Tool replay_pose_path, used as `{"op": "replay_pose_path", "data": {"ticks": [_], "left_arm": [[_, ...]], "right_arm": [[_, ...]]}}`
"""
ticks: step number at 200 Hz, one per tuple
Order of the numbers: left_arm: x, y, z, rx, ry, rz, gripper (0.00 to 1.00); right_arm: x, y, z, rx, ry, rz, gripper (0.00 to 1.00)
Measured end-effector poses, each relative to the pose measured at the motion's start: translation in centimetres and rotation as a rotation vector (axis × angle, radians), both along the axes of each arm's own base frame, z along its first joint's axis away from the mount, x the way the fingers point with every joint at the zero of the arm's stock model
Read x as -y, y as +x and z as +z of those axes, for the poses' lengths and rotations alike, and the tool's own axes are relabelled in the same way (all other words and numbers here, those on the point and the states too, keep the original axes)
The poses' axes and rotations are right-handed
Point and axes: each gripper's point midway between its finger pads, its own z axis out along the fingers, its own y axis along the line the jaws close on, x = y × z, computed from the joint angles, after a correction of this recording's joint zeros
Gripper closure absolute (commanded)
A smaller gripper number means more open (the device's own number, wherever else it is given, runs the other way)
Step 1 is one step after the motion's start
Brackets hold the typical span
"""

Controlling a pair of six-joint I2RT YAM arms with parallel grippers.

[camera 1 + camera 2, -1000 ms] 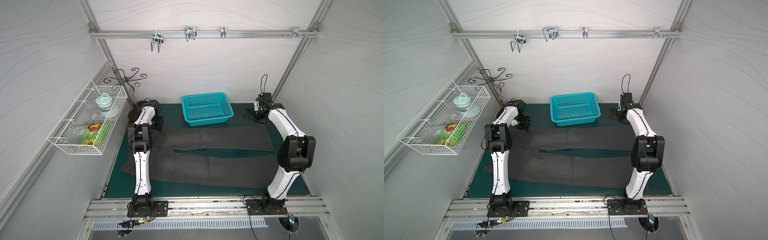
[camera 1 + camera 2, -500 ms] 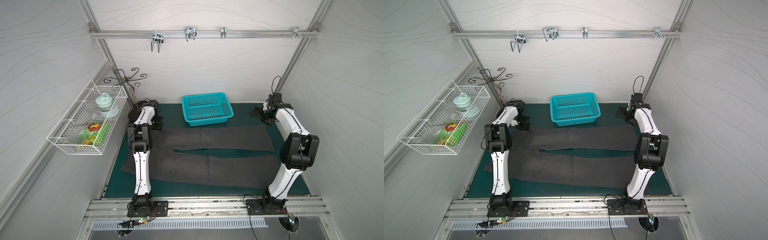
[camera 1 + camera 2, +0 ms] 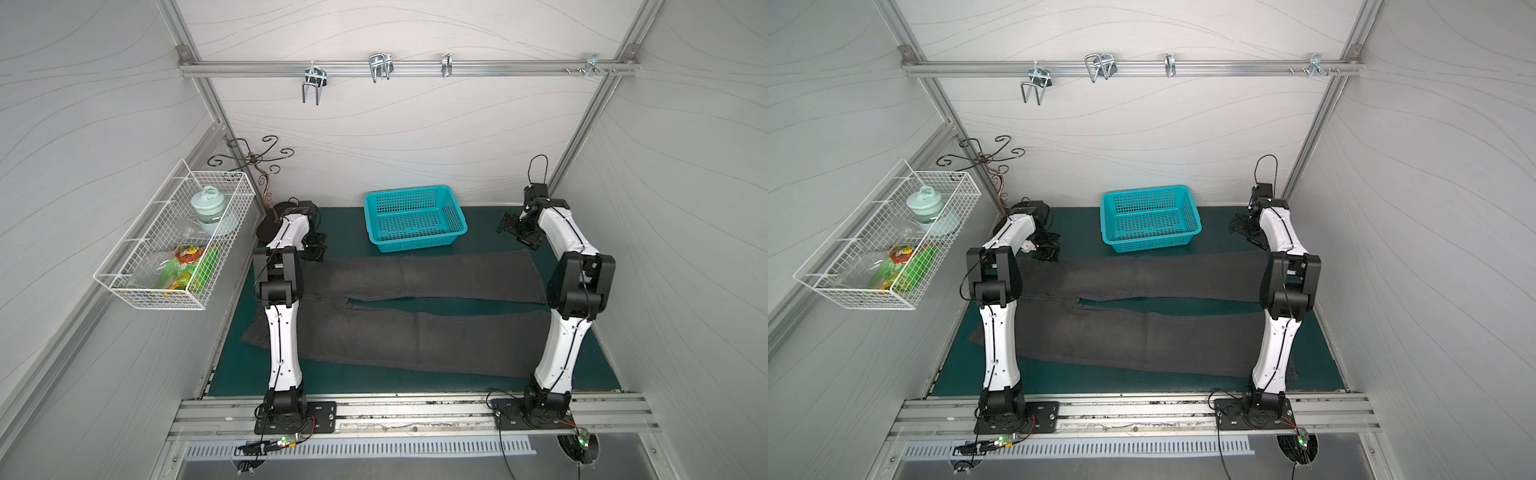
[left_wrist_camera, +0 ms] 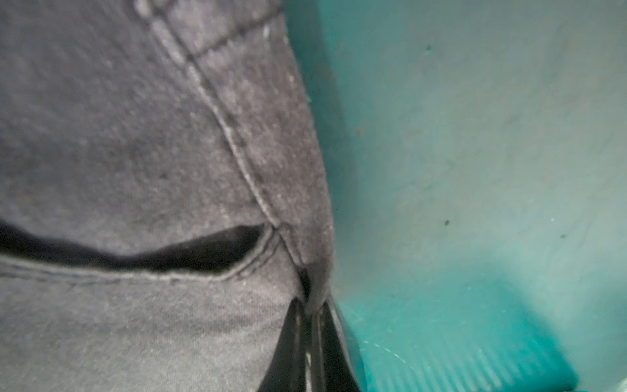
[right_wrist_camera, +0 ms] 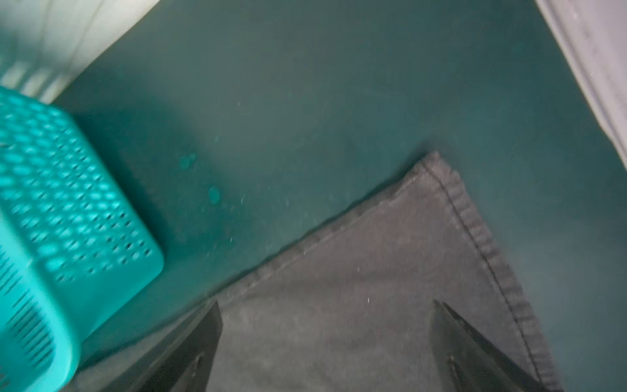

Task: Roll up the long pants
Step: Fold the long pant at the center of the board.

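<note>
I should next pick up the far leg's outer hem corner with my right gripper, to fold the leg over for rolling.
The long pants lie flat on the green mat in both top views, dark charcoal, waist to the left and both legs running right. My left gripper sits at the far corner of the waist. In the left wrist view it is shut, with a fold of the pants beside a pocket opening pinched between its tips. My right gripper hovers over the far leg's hem. In the right wrist view it is open above the hem corner of the pants, holding nothing.
A teal plastic basket stands on the mat at the back centre, just beyond the far leg. A white wire basket with several items hangs on the left wall. A scrolled metal stand fills the back left corner.
My right arm swung to the right, toward the back right corner over the far leg's hem, still open. The left arm has stayed at the waist corner.
</note>
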Motion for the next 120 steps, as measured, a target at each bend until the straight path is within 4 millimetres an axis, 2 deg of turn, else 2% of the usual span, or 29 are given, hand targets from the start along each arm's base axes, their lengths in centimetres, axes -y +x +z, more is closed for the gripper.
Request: {"op": "replay_pose_path", "data": {"ticks": [12,22,38,46,66,120], "left_arm": [[0.0,0.0,0.0,0.001,-0.001,0.000,1.00],[0.1,0.0,0.0,0.001,-0.001,-0.001,1.00],[0.1,0.0,0.0,0.001,-0.002,-0.002,1.00],[0.1,0.0,0.0,0.001,-0.002,-0.003,1.00],[0.2,0.0,0.0,0.002,-0.001,-0.006,1.00],[0.2,-0.1,0.0,0.012,0.001,-0.012,1.00]], "right_arm": [[-0.2,0.7,-0.4,-0.012,-0.024,-0.028,0.01],[-0.1,1.1,-0.6,-0.023,-0.041,-0.058,0.05],[-0.3,1.4,-1.3,-0.049,-0.051,-0.103,0.20],[-0.2,1.5,-1.7,-0.065,-0.055,-0.129,0.23],[0.8,1.2,-3.0,-0.108,-0.070,-0.198,0.37],[3.1,-0.4,-5.6,-0.206,-0.103,-0.311,0.38]]}}
